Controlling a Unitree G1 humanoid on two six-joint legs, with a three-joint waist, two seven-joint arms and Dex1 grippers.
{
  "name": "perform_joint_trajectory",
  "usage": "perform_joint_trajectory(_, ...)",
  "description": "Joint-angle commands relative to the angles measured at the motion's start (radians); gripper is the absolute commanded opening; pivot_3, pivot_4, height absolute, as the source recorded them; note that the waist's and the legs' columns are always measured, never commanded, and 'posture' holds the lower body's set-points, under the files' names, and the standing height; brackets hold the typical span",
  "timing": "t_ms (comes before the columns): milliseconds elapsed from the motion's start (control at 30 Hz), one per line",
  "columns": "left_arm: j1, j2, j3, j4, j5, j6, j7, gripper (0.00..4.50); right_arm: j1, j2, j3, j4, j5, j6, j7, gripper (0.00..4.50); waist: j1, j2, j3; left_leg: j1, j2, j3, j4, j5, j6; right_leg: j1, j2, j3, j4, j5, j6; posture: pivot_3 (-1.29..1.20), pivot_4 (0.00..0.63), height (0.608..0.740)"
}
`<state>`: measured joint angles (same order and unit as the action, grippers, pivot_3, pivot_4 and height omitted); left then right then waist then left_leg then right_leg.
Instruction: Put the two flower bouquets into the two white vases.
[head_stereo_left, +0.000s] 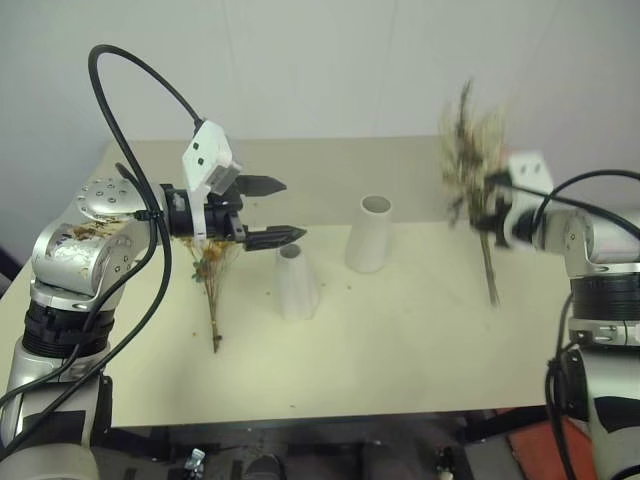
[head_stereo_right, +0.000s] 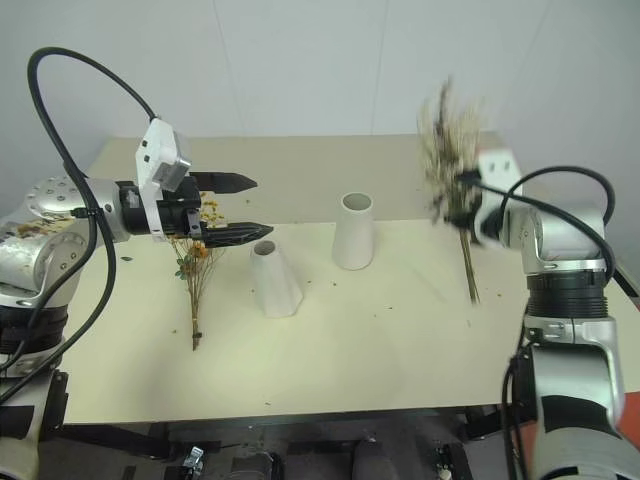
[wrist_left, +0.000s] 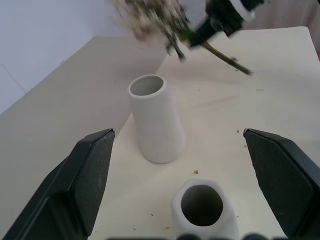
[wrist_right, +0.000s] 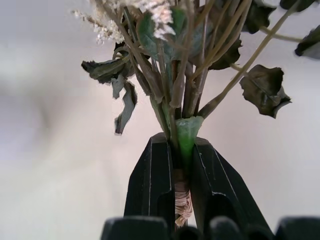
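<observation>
My right gripper is holding the bouquet with its stem ends over the table, well short of the taller vase (head_stereo_left: 376, 205). It must keep holding and should move about 12 cm across, toward the vase, and about 2 cm down before it lets go of the bouquet.
My right gripper (wrist_right: 181, 165) is shut on the bound stems of the cream-and-green bouquet (head_stereo_left: 470, 150), lifted above the table's right side with its stem ends (head_stereo_left: 491, 285) hanging down. The yellow-orange dried bouquet (head_stereo_left: 210, 275) lies flat on the table at the left. Above its blossoms hovers my left gripper (head_stereo_left: 272, 212), open and empty, pointing toward the vases. The shorter cone-shaped vase (head_stereo_left: 295, 283) stands just past its fingertips (head_stereo_left: 295, 235). Behind and to the right of it stands the taller vase (head_stereo_left: 369, 233), also seen as the taller vase (wrist_left: 154, 118) in the left wrist view.
The cream table (head_stereo_left: 400, 350) carries small flower crumbs. Its front edge runs along the bottom, the back edge meets a white wall. A black cable (head_stereo_left: 130, 120) loops above my left arm.
</observation>
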<state>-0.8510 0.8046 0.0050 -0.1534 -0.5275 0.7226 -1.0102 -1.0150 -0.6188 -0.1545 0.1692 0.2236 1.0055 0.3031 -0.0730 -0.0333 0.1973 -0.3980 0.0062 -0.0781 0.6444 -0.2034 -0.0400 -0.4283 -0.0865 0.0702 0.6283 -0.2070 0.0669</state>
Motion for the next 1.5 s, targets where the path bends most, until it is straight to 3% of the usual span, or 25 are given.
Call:
perform_joint_trajectory(33, -0.001, 0.011, 0.040, 0.000, 0.014, -0.027, 0.019, 4.50, -0.078, 0.119, -0.137, -0.079, 0.015, -0.395, -0.123, 0.23, 0.001, 0.000, 0.000, 0.000, 0.000, 0.000, 0.000, 0.000, 0.000, 0.000, 0.000, 0.000, 0.000, 0.000, 0.000, 0.00, 0.150, 0.740)
perform_joint_trajectory(100, 0.006, 0.010, 0.047, -0.001, 0.016, -0.022, 0.028, 4.50, -0.104, 0.218, -0.215, -0.089, 0.102, -0.515, -0.132, 0.23, 0.003, 0.000, 0.000, 0.000, 0.000, 0.000, 0.000, 0.000, 0.000, 0.000, 0.000, 0.000, 0.000, 0.004, -0.007, 0.00, 0.150, 0.740)
perform_joint_trajectory(200, 0.022, 0.020, 0.052, -0.022, 0.019, -0.003, 0.046, 4.50, -0.078, 0.338, -0.320, -0.127, 0.312, -0.707, 0.033, 0.23, 0.007, 0.000, 0.000, -0.001, 0.000, -0.001, -0.001, 0.000, 0.000, 0.001, 0.000, -0.001, -0.001, 0.005, -0.008, 0.00, 0.150, 0.740)
perform_joint_trajectory(367, 0.064, 0.034, 0.082, -0.062, -0.011, 0.023, 0.059, 4.50, -0.043, 0.377, -0.269, -0.129, 0.351, -0.716, 0.045, 0.23, 0.008, 0.000, 0.000, -0.001, 0.000, -0.001, 0.000, 0.000, 0.000, 0.001, 0.000, -0.001, 0.000, 0.009, -0.008, 0.00, 0.150, 0.740)
perform_joint_trajectory(600, 0.103, 0.034, 0.105, -0.096, -0.024, 0.043, 0.088, 4.50, 0.044, 0.384, -0.183, -0.118, 0.338, -0.737, 0.092, 0.23, -0.001, 0.001, 0.000, 0.002, 0.001, -0.001, -0.001, 0.000, 0.000, 0.001, 0.001, -0.001, 0.001, 0.008, -0.008, 0.00, 0.150, 0.740)
perform_joint_trajectory(1500, 0.144, 0.035, 0.131, -0.132, -0.041, 0.044, 0.132, 4.50, 0.146, 0.423, -0.024, 0.120, 0.168, -0.900, 0.160, 0.23, 0.002, 0.001, 0.000, 0.001, 0.001, -0.001, -0.001, 0.000, 0.000, 0.001, 0.001, -0.001, 0.000, 0.008, -0.008, 0.00, 0.150, 0.740)
